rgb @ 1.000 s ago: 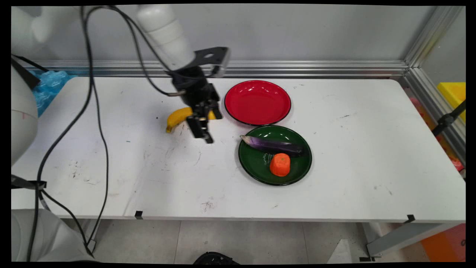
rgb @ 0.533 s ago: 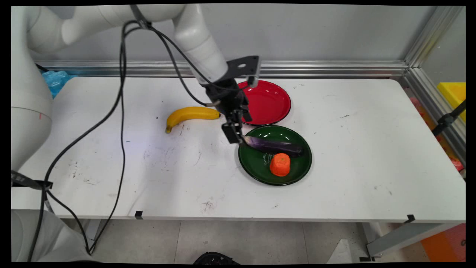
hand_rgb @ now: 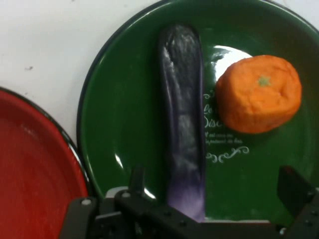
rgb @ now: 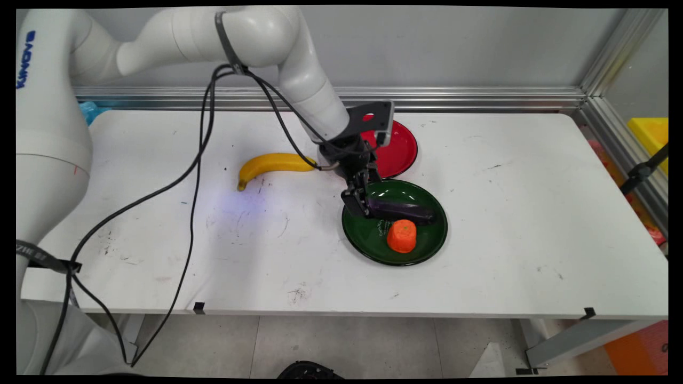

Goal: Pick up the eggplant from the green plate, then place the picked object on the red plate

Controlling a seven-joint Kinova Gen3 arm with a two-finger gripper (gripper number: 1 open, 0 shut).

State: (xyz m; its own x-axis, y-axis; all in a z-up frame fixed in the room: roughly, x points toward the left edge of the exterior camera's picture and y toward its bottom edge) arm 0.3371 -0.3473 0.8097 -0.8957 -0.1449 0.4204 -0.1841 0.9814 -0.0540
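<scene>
Next, my gripper grabs the dark purple eggplant by its paler stem end (hand_rgb: 187,196), to shift the eggplant onto the red plate (hand_rgb: 35,169).
My gripper (rgb: 359,206) hangs low over the left part of the green plate (rgb: 368,234), at the stem end of the purple eggplant (rgb: 406,210) that lies across the plate. In the hand view the gripper (hand_rgb: 215,183) is open. The eggplant (hand_rgb: 183,124) runs up between the two fingers, closer to the left finger (hand_rgb: 137,175). An orange fruit-like piece (rgb: 402,236) sits on the same plate, near the eggplant; the hand view shows the orange piece (hand_rgb: 259,94) to the eggplant's right. The green plate (hand_rgb: 124,124) fills most of that view.
A red plate (rgb: 399,150) lies just behind the green one, partly hidden by the hand, and its rim (hand_rgb: 35,189) shows at the hand view's lower left. A yellow banana (rgb: 269,162) lies on the white table (rgb: 512,213) to the left of the plates.
The arm has swung right, from beside the banana to the green plate, and come down over the eggplant's stem end. The banana, plates and food have not moved.
</scene>
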